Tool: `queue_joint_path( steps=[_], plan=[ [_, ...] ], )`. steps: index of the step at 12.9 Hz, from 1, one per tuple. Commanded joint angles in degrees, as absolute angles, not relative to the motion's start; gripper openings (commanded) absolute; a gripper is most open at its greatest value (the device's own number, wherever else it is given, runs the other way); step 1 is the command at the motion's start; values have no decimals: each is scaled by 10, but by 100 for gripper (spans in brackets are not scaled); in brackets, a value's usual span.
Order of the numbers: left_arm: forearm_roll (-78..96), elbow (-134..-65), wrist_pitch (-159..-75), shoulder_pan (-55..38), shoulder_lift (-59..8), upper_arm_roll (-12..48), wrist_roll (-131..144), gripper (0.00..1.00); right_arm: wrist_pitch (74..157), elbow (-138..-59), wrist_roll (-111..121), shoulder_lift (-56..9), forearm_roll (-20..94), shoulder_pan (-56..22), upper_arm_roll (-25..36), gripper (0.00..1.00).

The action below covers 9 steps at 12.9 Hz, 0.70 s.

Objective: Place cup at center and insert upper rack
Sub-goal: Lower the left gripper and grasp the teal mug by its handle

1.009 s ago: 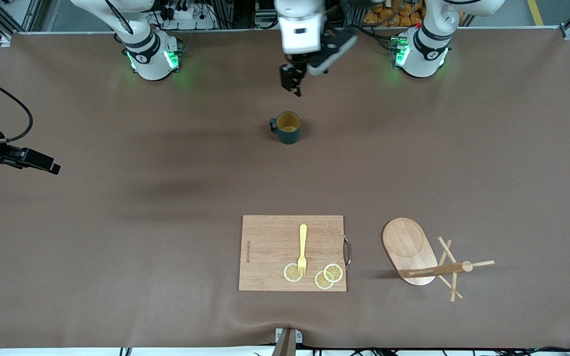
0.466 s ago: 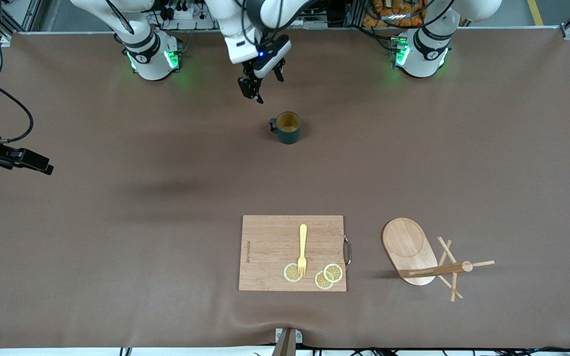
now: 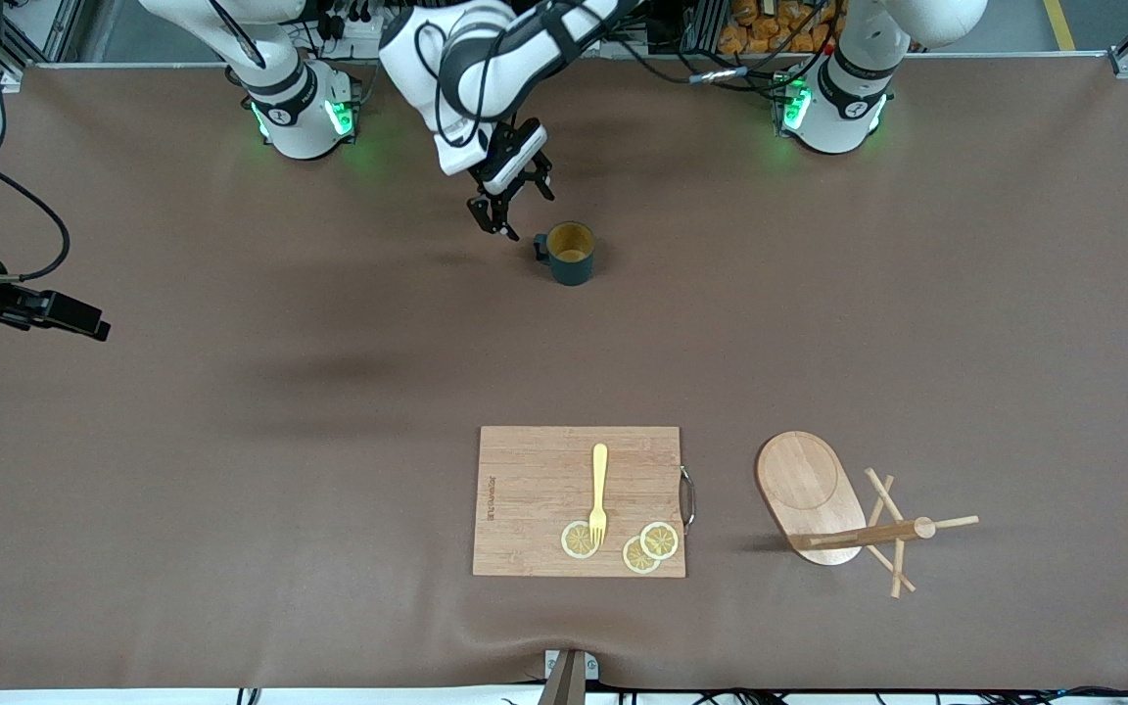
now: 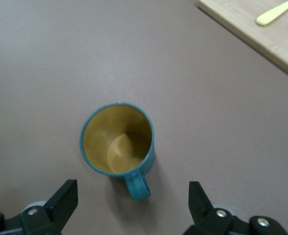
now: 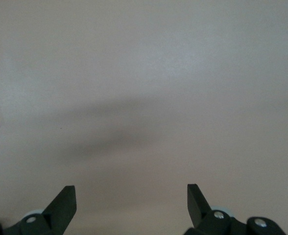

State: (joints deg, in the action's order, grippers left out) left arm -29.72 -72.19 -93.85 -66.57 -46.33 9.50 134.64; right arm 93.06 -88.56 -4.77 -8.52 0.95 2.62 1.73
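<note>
My left gripper is going to take the cup by its handle [image 3: 540, 248] next, to hang the cup on the wooden rack's upper peg [image 3: 954, 522].
The cup [image 3: 571, 252], dark teal with a mustard-yellow inside, stands upright on the table between the two arm bases. My left gripper [image 3: 503, 223] is open and low beside the cup's handle, on the side toward the right arm's end. In the left wrist view the cup [image 4: 118, 139] shows with its handle [image 4: 138, 184] pointing into the gap of the left gripper [image 4: 133, 200], untouched. The upper rack [image 3: 868, 535], a wooden post with crossing pegs, stands upright on its oval base [image 3: 804, 480], nearer the front camera. My right gripper [image 3: 84, 323] waits open and empty at the right arm's end [image 5: 132, 203].
A wooden cutting board [image 3: 579, 499] with a metal handle lies beside the rack base, toward the right arm's end. It bears a yellow fork [image 3: 599, 494] and lemon slices [image 3: 579, 540]. Its corner shows in the left wrist view [image 4: 261, 34].
My left gripper has swung toward the right arm's end, then come down beside the cup's handle. The cup, rack and right gripper have barely moved.
</note>
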Motion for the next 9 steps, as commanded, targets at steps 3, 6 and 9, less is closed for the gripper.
queue_joint_path(
  steps=[3, 6, 9],
  plan=[
    [-302, -664, -911, -682, -516, 81, 1351, 100, 919, -885, -55, -84, 17, 27, 20, 100],
    [-303, -636, -910, -682, -545, 81, 1373, 100, 918, -886, -55, -85, 17, 24, 20, 100],
    [-302, -632, -910, -683, -555, 62, 1373, 100, 918, -884, -55, -89, 17, 23, 20, 100]
  ],
)
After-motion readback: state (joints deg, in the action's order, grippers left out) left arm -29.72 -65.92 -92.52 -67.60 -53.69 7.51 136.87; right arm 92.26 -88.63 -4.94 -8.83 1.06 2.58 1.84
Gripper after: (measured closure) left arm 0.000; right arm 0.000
